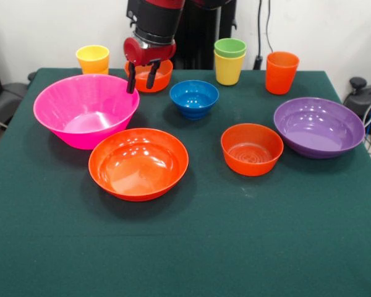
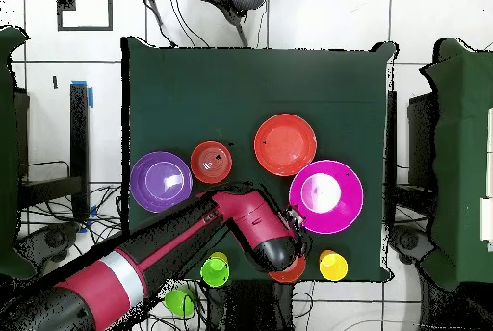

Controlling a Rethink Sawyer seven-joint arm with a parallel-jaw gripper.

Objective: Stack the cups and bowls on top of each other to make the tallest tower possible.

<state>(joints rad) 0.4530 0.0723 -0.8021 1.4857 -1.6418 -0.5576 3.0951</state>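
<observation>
My fingers are too narrow for the wide pink bowl, so my gripper will next pinch the big pink bowl by its thin near rim (image 1: 105,77).
My gripper (image 1: 141,80) is open and empty, with its fingers hanging in front of a small orange bowl (image 1: 164,77) at the table's far side, next to the pink bowl's far rim. I cannot tell if it touches either. The big pink bowl (image 1: 85,111) is at the left, with a wide orange bowl (image 1: 138,163) in front of it. The blue bowl (image 1: 194,98), a second small orange bowl (image 1: 251,148) and the purple bowl (image 1: 318,127) stand apart to the right. A yellow cup (image 1: 93,59), a green cup (image 1: 230,47) nested in a yellow cup (image 1: 228,70), and an orange cup (image 1: 281,72) line the far edge. No tower stands.
In the overhead view my arm (image 2: 173,241) crosses from the lower left and hides the blue bowl. The pink bowl (image 2: 325,195), wide orange bowl (image 2: 285,143), small orange bowl (image 2: 210,162) and purple bowl (image 2: 160,181) show there. The green cloth (image 1: 185,247) covers the table.
</observation>
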